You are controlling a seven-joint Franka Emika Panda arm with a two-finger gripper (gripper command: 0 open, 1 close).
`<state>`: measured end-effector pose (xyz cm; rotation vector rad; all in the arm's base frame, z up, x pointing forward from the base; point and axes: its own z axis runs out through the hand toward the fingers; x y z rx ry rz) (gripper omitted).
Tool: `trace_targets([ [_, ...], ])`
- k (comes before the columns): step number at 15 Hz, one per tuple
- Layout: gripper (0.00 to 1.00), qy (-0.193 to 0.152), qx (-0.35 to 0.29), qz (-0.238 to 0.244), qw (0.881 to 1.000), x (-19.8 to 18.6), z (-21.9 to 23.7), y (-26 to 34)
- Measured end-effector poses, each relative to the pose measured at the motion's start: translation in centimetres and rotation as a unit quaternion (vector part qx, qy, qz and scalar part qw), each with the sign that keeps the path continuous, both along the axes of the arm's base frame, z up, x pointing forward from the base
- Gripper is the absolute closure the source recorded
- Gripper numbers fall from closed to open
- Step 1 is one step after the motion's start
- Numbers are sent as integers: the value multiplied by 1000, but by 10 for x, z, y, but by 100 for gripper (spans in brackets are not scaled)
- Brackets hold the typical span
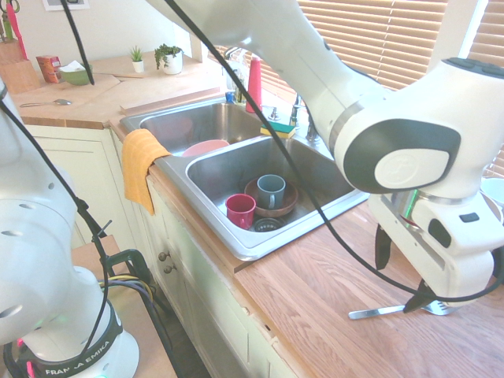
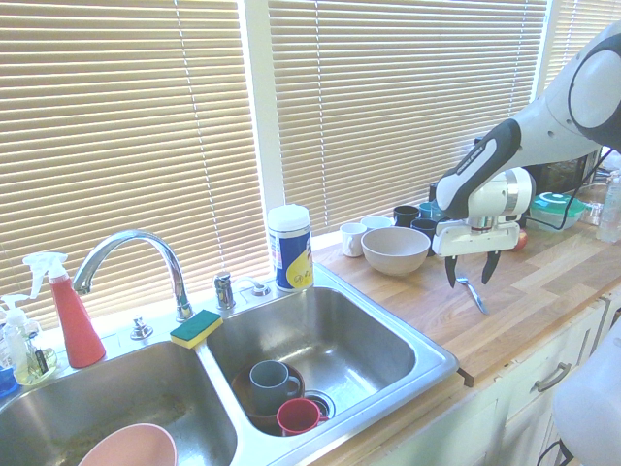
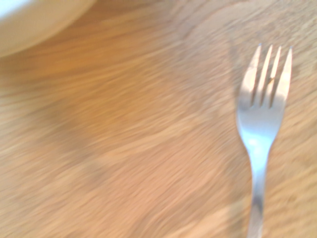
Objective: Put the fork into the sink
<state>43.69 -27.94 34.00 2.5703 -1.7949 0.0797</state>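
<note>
The fork's pointed teeth lie on the counter. Next, my gripper takes hold of its slim handle (image 2: 475,295) (image 3: 256,210) to put the fork into the sink.
The silver fork (image 1: 376,312) lies flat on the wooden counter to the right of the sink (image 1: 260,244). In the second exterior view the fork (image 2: 474,293) shows just below my gripper (image 2: 470,270). My gripper (image 1: 400,272) hangs a little above the fork's tine end, open, with nothing between its dark fingers (image 1: 383,248). One finger hides part of the tines in the first exterior view. In the wrist view the fork (image 3: 261,124) lies on the wood grain, its four tines clear. The double-basin steel sink (image 2: 427,364) is apart from the gripper.
A big white bowl (image 2: 395,249) and several mugs (image 2: 353,238) stand on the counter behind the fork. The near basin holds a red cup (image 1: 240,209) and a grey-blue mug (image 1: 271,190) on a brown dish. An orange cloth (image 1: 140,165) hangs over the sink's front rim.
</note>
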Motion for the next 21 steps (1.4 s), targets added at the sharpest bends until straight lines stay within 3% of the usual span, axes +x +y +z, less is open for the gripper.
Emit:
trace_targets([
  [21, 100, 2, 6, -12, 1000, 18, -22, -12],
])
